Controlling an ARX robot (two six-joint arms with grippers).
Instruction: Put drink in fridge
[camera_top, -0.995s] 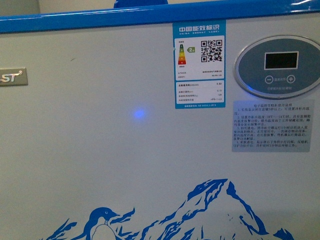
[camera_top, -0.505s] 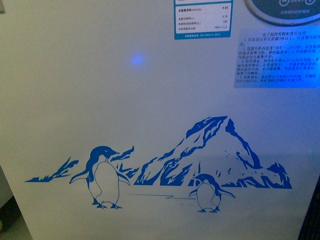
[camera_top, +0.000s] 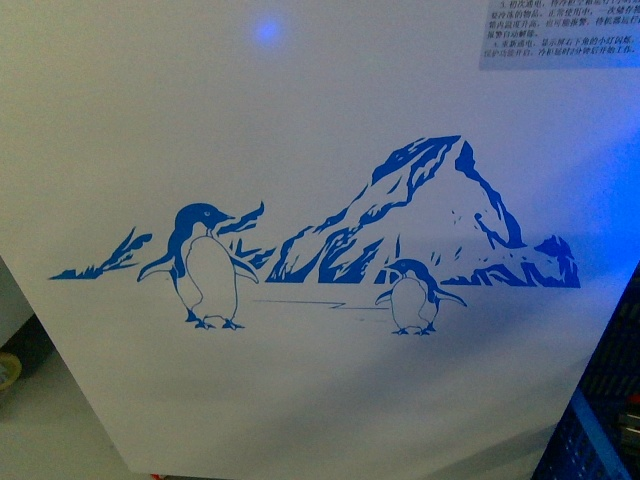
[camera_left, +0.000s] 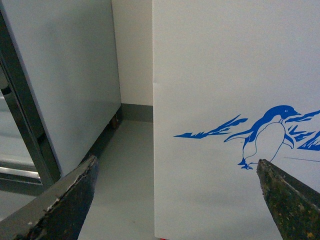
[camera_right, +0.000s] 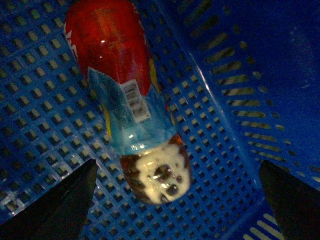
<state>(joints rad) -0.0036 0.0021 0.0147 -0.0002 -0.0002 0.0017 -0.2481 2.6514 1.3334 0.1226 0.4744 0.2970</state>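
The drink needs to go in the fridge, so my right gripper will next grab it by its blue barcode label section (camera_right: 131, 113).
The drink (camera_right: 125, 95) lies on its side in a blue plastic basket (camera_right: 225, 75), its red and blue label up and its brownish base toward the camera. My right gripper (camera_right: 177, 165) hangs open above the base end, its fingers well apart on either side and touching nothing. The fridge (camera_top: 300, 130) fills the front view as a white panel with a blue penguin-and-mountain decal; its lid is out of view. My left gripper (camera_left: 176, 162) is open and empty, close to the fridge (camera_left: 215, 60) near its corner.
A grey upright cooler (camera_left: 65, 75) stands beside the fridge, with a strip of grey floor (camera_left: 125, 165) between them running to the wall. A corner of the blue basket (camera_top: 590, 440) shows at the front view's lower right.
The front view has dropped down the fridge's front. The blue rim, control panel and energy label have gone off the top, the penguin decal has risen, and the basket corner has appeared.
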